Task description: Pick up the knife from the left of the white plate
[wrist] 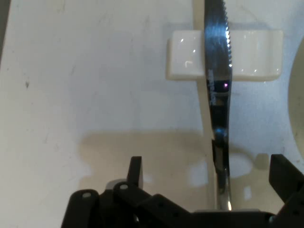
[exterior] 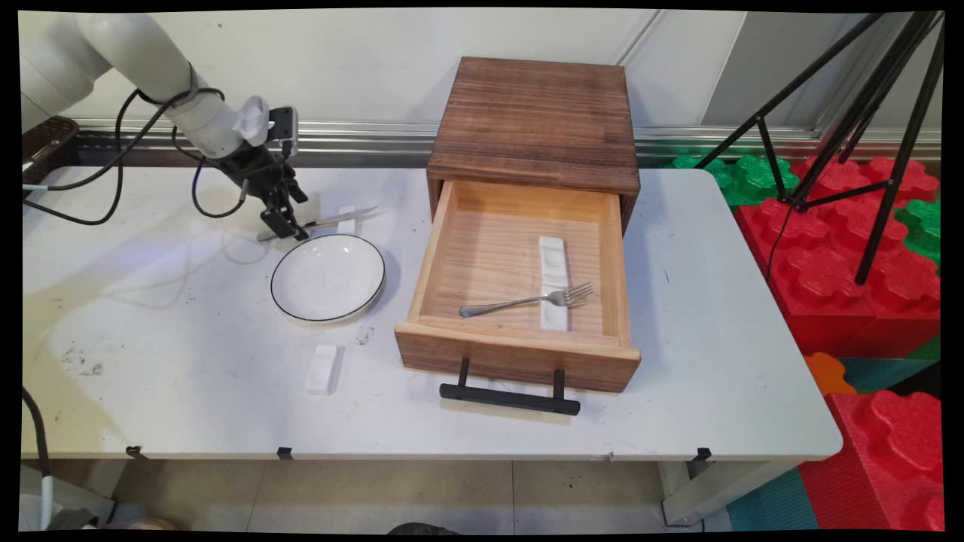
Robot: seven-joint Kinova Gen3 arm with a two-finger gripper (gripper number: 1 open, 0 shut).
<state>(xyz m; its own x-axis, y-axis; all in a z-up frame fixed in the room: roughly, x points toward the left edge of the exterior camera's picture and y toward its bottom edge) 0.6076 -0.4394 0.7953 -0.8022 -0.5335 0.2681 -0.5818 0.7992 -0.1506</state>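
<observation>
I will grab the knife by its handle next, to move it into the drawer.
My gripper is low over the table's back left and stands open. In the hand view its two fingers straddle the handle of a serrated steel knife, with gaps on both sides. The knife lies with its blade propped on a small white rest, which shows just behind the plate as a white block. A white plate with a dark rim sits right beside the gripper, toward the table's front.
A wooden cabinet stands at the back middle, its drawer pulled out. Inside lie a fork and two white rests, end to end. Another white rest sits near the front edge. A black tripod and red foam blocks lie right.
</observation>
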